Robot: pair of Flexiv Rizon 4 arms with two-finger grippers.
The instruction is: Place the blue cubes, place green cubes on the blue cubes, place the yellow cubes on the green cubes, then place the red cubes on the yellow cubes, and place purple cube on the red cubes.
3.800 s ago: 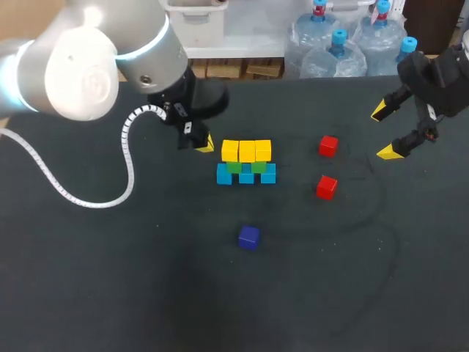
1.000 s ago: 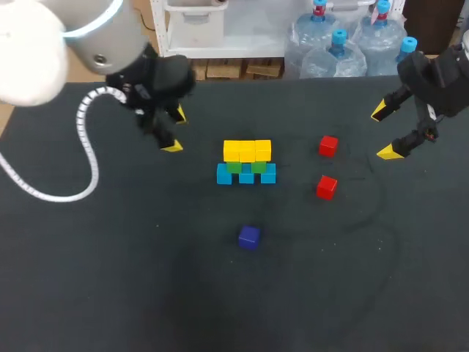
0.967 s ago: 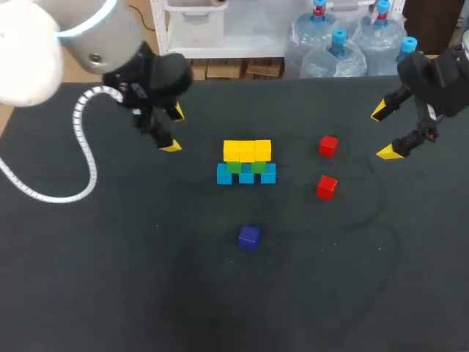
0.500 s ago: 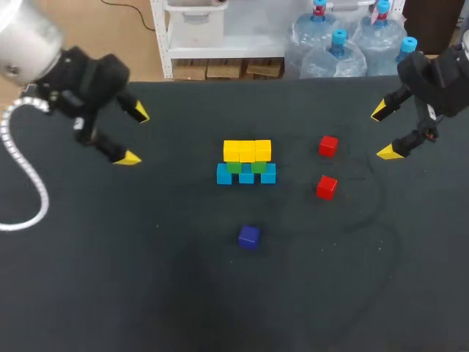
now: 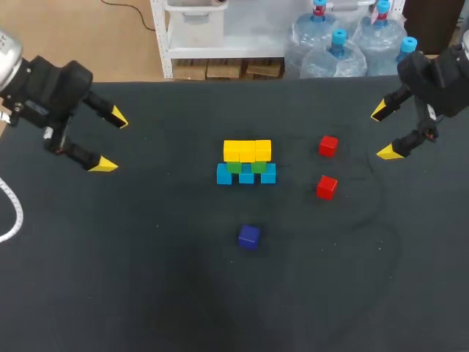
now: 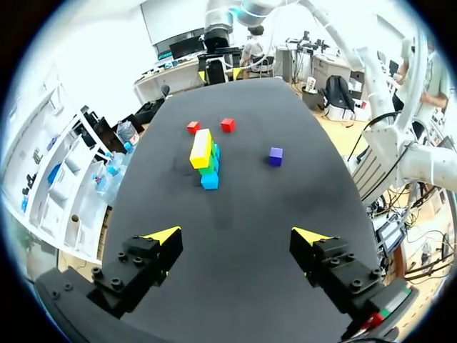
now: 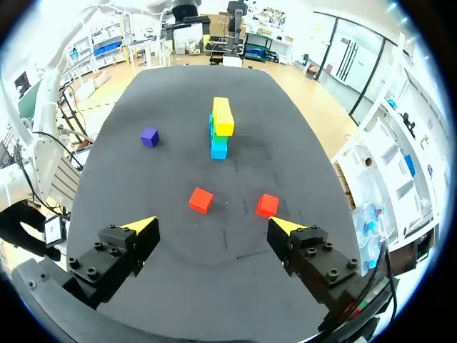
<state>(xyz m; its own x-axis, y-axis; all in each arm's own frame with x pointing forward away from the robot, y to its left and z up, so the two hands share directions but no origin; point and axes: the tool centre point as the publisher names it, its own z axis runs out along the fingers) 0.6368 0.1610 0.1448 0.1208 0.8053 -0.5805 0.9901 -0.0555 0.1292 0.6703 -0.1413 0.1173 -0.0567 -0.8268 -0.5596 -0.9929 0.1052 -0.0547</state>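
Observation:
I need to grab the red cube by its opposite sides with my right gripper next, so its bottom stays free to rest on the yellow cubes.
A stack stands mid-table: a row of blue cubes at the bottom, green cubes on them, yellow cubes on top. Two red cubes lie loose to its right, and a purple cube lies nearer the front. My left gripper hangs open and empty at the far left. My right gripper is open and empty at the far right. The left wrist view has the stack well ahead of the open gripper. Ahead of the open right gripper lie the red cubes.
The dark table carries only the cubes. A white cable from my left arm loops over the left edge.
My left arm has pulled back from beside the stack to the far left, its fingers spreading wider. The right arm and the cubes have stayed put.

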